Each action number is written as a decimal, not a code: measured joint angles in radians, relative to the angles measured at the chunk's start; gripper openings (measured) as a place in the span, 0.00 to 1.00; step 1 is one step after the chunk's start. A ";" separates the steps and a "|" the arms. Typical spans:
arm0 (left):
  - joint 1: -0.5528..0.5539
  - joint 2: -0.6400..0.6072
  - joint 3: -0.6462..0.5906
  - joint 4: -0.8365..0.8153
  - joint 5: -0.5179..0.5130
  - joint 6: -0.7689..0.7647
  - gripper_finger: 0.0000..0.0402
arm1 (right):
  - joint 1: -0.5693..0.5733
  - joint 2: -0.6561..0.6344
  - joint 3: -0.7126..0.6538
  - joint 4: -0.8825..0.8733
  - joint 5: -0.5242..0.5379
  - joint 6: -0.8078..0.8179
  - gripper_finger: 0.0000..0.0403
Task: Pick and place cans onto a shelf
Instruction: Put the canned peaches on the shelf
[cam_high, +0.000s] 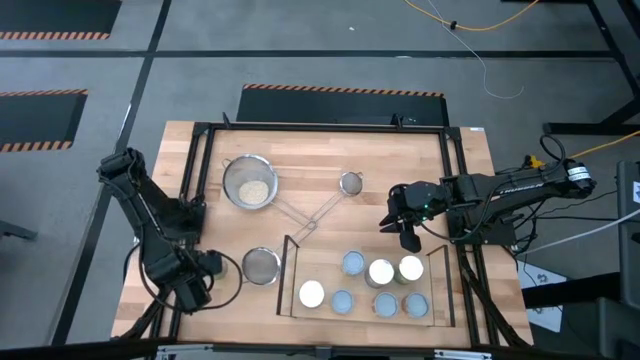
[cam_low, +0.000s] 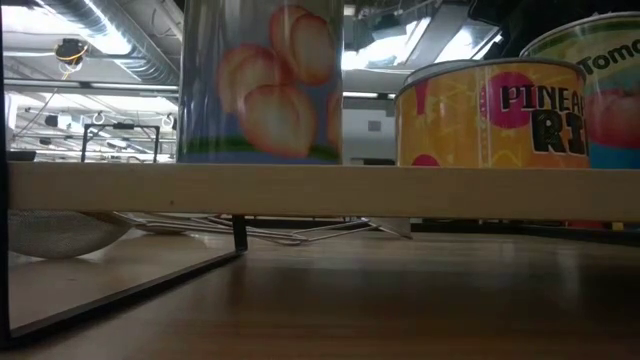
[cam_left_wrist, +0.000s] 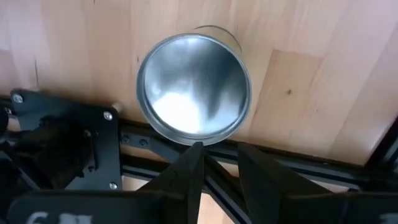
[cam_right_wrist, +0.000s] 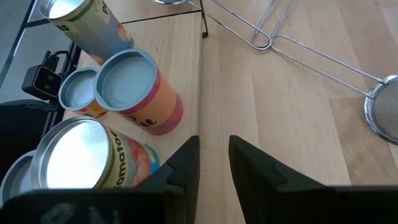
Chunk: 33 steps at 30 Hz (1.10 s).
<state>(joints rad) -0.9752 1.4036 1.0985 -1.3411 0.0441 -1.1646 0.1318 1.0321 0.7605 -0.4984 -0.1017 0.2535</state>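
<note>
I will next use my left gripper to grab the shiny-topped can by its top rim (cam_left_wrist: 194, 142), so that I can set the can upright on the shelf.
The shelf (cam_high: 292, 272), a light-wood board with black rails, stands at the table's near right. Several cans stand upright on it, among them a white-topped can (cam_high: 312, 293) and a blue-grey-topped can (cam_high: 352, 263). The low view shows the peach-labelled can (cam_low: 260, 80) and the pineapple can (cam_low: 490, 110) on the board's edge (cam_low: 320, 190). My left gripper (cam_left_wrist: 219, 152) (cam_high: 196, 288) hangs open, pointing down, at the table's near left, just beside a shiny-topped can (cam_left_wrist: 193, 93) standing on the tabletop. My right gripper (cam_right_wrist: 214, 143) (cam_high: 405, 235) waits open above the shelf's far right end.
A large mesh strainer (cam_high: 250, 183) with pale contents sits far left of centre. A small strainer (cam_high: 351, 182) lies nearby, their wire handles (cam_high: 310, 215) crossing mid-table. A black frame rail (cam_left_wrist: 161, 146) runs beside the lone can.
</note>
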 joint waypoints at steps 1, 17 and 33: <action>0.000 0.000 0.000 0.000 0.000 0.017 0.23 | 0.000 0.000 0.000 0.000 0.000 0.000 0.22; -0.007 0.001 0.000 0.000 -0.002 0.128 0.23 | 0.000 0.000 0.000 0.000 0.000 0.000 0.22; -0.021 0.119 0.000 -0.001 -0.018 0.259 0.23 | 0.000 0.000 0.000 0.000 0.000 0.000 0.22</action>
<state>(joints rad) -0.9962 1.5227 1.0981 -1.3418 0.0258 -0.9058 0.1319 1.0321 0.7605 -0.4987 -0.1013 0.2535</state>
